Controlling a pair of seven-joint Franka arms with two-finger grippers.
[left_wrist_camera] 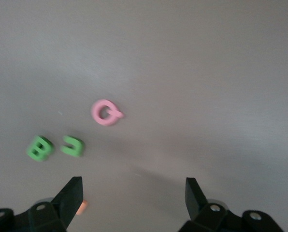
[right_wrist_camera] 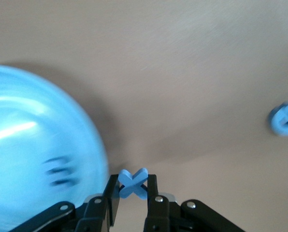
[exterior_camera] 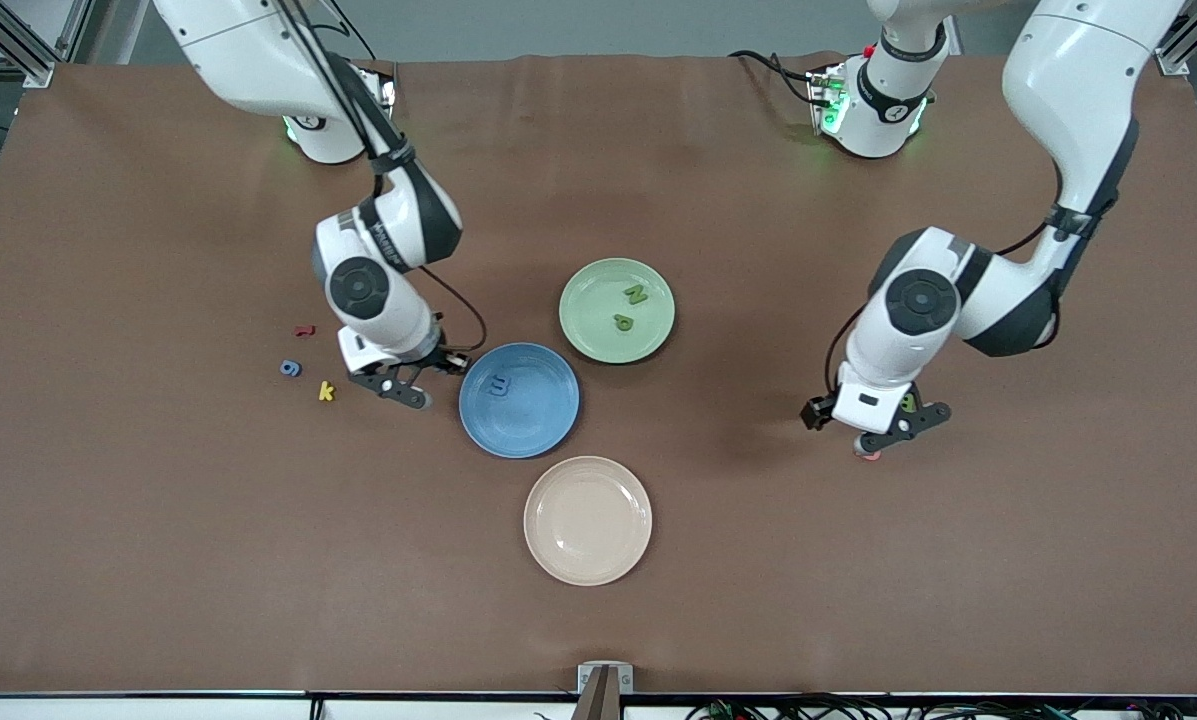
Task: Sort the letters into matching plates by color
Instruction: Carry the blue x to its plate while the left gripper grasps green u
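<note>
My left gripper grabs the green u by its curved base and the ends of its legs next, to sort it onto the pale green plate (exterior_camera: 588, 320).
My right gripper (exterior_camera: 426, 378) (right_wrist_camera: 133, 189) is shut on a blue letter x (right_wrist_camera: 133, 183), just off the rim of the blue plate (exterior_camera: 543, 420) (right_wrist_camera: 33, 125) on the side toward the right arm's end. A blue m (exterior_camera: 499, 385) lies in that plate. The pale green plate (exterior_camera: 588, 320) holds a green N (exterior_camera: 636, 294) and a green P (exterior_camera: 623, 321). A blue g (exterior_camera: 290, 368) (right_wrist_camera: 284, 118) lies on the table beside the right gripper. My left gripper (exterior_camera: 883, 425) (left_wrist_camera: 133, 193) hangs open over bare table, close to a green B (left_wrist_camera: 39, 148) and a green u (left_wrist_camera: 73, 146).
A cream plate (exterior_camera: 588, 520) sits nearer the front camera than the blue one. A red letter (exterior_camera: 304, 330) and a yellow k (exterior_camera: 326, 391) lie by the blue g. A pink Q (left_wrist_camera: 106, 112) and a small orange piece (left_wrist_camera: 82, 207) lie near the left gripper.
</note>
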